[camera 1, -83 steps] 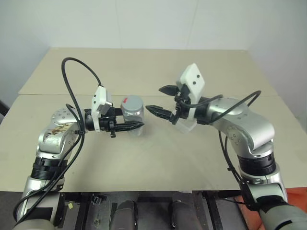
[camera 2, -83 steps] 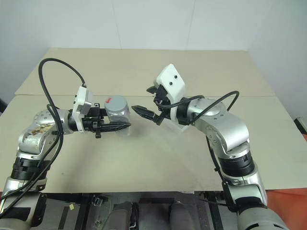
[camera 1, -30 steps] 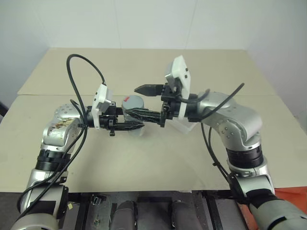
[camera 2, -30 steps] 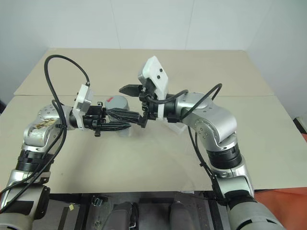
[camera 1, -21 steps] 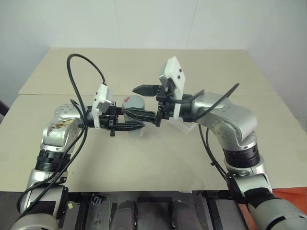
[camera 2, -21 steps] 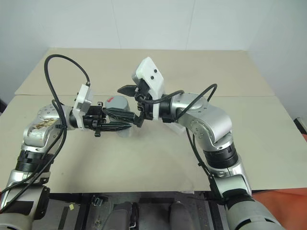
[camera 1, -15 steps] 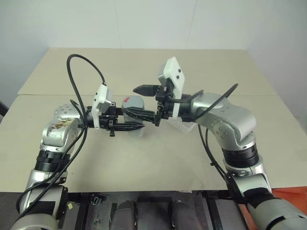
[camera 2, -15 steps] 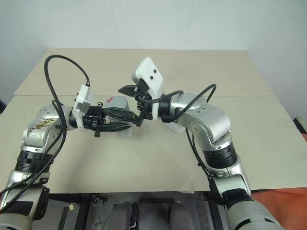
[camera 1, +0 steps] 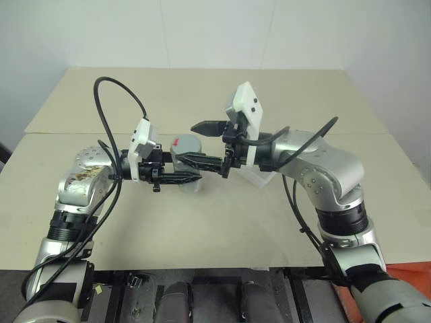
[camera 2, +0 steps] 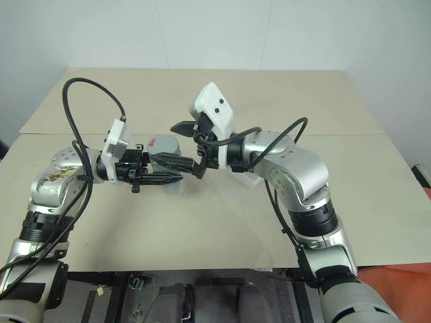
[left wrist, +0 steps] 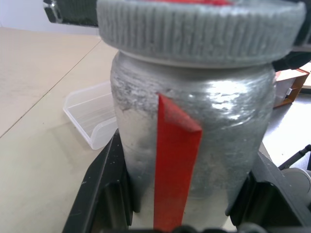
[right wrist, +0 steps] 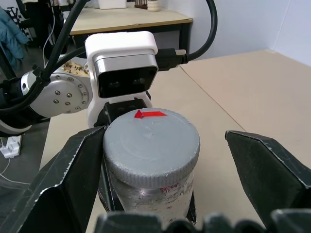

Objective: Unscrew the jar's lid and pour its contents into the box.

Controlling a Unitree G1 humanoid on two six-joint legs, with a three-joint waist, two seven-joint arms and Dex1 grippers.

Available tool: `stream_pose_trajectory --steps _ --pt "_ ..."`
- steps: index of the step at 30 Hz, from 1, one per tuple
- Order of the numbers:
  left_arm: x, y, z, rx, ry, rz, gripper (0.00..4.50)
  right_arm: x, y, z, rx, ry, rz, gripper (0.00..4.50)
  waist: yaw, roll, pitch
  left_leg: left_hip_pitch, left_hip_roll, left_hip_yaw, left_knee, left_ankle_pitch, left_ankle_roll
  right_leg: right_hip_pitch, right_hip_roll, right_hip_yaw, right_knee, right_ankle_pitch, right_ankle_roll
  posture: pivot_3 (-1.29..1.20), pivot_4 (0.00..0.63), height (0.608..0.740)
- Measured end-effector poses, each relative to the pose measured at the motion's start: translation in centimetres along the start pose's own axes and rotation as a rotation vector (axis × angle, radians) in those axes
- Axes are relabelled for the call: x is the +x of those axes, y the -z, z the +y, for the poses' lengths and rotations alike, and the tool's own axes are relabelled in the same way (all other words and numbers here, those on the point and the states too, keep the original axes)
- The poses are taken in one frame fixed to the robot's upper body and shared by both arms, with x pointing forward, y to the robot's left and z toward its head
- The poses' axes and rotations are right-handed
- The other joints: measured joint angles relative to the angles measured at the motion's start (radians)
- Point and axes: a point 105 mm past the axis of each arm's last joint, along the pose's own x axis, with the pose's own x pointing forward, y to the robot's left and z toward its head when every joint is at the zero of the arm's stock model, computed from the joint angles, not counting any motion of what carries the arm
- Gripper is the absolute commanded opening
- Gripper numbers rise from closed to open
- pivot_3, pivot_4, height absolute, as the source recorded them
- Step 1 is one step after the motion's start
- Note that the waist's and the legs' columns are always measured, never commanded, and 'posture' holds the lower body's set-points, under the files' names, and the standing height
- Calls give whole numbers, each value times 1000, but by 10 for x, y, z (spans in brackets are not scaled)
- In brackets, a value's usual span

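Observation:
My right gripper has its fingers beside the lid's ribbed rim above the jar's body, so it should close. Closing now would hold the lid.
The silvery-grey jar with its red stripe stands upright above the table, and my left gripper is shut on its body. Its grey ribbed lid sits on top with a red arrow mark. My right gripper reaches in from the right at lid height and is open. Its fingers straddle the lid, one close against the rim and the other well clear of it. The clear box lies on the table under my right wrist. The contents are hidden inside the jar.
The tan table spreads wide on every side, with a seam running across behind the arms. Black cables loop over both forearms. Another table and furniture stand far off in the right wrist view.
My right gripper came in from the right and now brackets the lid with its fingers still apart. Over the last second both arms have hardly moved. The left grip on the jar is unchanged.

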Motion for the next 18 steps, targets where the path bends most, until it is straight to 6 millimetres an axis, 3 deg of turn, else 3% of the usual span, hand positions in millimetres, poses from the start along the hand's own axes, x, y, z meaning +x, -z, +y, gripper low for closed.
stream_pose_trajectory --steps 6,18 --pt "0 -1 0 7 -5 1 2002 0 2 4 10 -37 -1 2782 0 0 0 0 0 0 0 0 0 0 0 0 0 0 0 0 150 740" --pt "-1 -3 -1 16 -2 6 2002 -1 1 5 16 -54 -13 2783 0 0 0 0 0 0 0 0 0 0 0 0 0 0 0 0 150 740"
